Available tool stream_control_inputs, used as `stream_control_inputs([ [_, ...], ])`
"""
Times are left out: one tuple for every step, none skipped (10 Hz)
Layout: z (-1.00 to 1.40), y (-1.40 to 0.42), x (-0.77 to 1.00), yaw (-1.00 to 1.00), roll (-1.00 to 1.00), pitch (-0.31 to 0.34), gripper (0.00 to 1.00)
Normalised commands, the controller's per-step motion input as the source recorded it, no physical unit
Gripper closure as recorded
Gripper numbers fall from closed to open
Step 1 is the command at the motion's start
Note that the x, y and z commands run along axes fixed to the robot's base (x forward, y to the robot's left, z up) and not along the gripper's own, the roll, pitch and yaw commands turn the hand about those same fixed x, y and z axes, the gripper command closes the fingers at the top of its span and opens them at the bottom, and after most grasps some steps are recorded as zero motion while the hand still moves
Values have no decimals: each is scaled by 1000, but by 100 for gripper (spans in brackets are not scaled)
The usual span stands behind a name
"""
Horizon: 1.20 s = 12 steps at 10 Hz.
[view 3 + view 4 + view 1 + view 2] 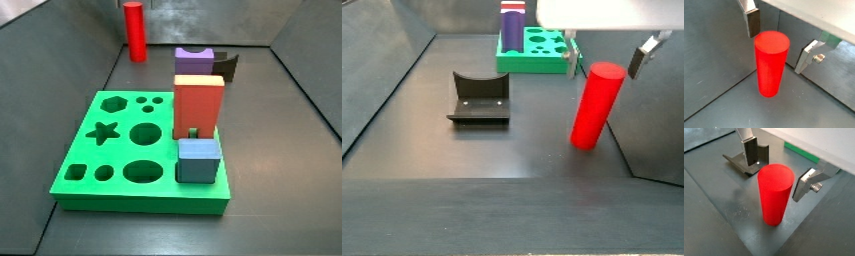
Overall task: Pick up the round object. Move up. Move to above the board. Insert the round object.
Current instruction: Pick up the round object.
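The red cylinder (771, 62) needs to go into the board. My gripper should pick it up next by its upper end (772, 42).
The round object, a tall bright red cylinder (771, 62), stands upright on the dark floor; it also shows in a wrist view (775, 193) and in both side views (135, 30) (596, 105). My gripper (782, 40) (779, 169) is open, with one silver finger (753, 22) on each side of the cylinder's top and a gap on both sides. In a side view the gripper (612, 55) hangs just above the cylinder. The green board (134, 150) (536, 50) with shaped holes lies apart from the cylinder.
On the board stand a red-orange block with a yellow top (201, 105), a purple piece (195, 60) and a blue-grey cube (198, 160). The dark fixture (480, 98) (747, 160) stands on the floor to one side of the cylinder and the board. Grey walls enclose the floor.
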Motion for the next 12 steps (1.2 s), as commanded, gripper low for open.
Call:
stream_control_inputs([
  [-391,143,0,17,0,-1,0],
  [-454,129,0,6,0,0,0],
  [-451,117,0,3,0,0,0],
  [-274,0,-11,0,-99,0,0],
  [-106,0,-23,0,-114,-16,0],
  [-66,0,-9,0,-53,-4,0],
  [-17,0,-11,0,-20,-4,0],
  [-63,0,-11,0,-96,-11,0],
  [-71,0,-11,0,-99,-4,0],
  [-57,-89,-66,6,-19,-17,0],
  [0,0,0,0,0,0,100],
  [0,0,0,0,0,0,100],
])
